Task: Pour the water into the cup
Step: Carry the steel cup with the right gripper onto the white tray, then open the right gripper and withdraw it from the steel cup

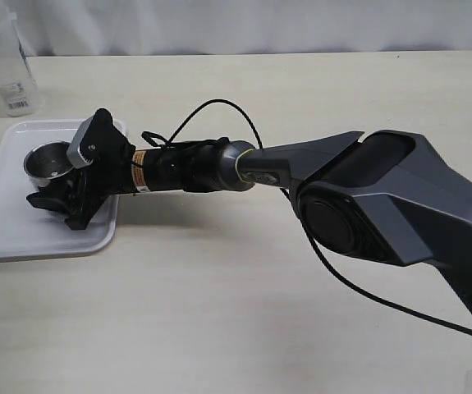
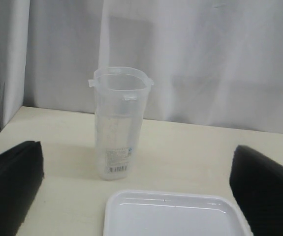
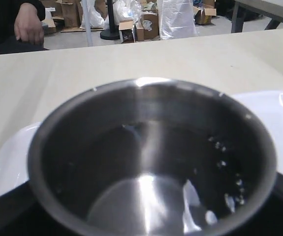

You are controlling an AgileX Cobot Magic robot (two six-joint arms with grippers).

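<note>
The steel cup [image 1: 45, 161] stands inside the rim of the white tray and would remain upright, so it is time for my right gripper to open now.
The steel cup [image 1: 45, 161] stands on the white tray [image 1: 6, 234] at the left. It fills the right wrist view [image 3: 151, 162], shiny inside, with droplets and a small glint of water [image 3: 196, 209] at its bottom. My right gripper [image 1: 55, 190] reaches across the table. Its dark fingers [image 3: 6, 216] sit against both sides of the cup with no gap showing. My left gripper [image 2: 136, 196] is open and empty, with its fingers [image 2: 11, 187] wide apart. It faces the tray [image 2: 171, 216] and is out of the exterior view.
A tall translucent plastic container [image 2: 119, 123] with a barcode label stands on the table behind the tray, at the far left of the exterior view [image 1: 6, 57]. A faint water line shows in it. The right arm [image 1: 367, 197] lies across the table. A white curtain hangs behind.
</note>
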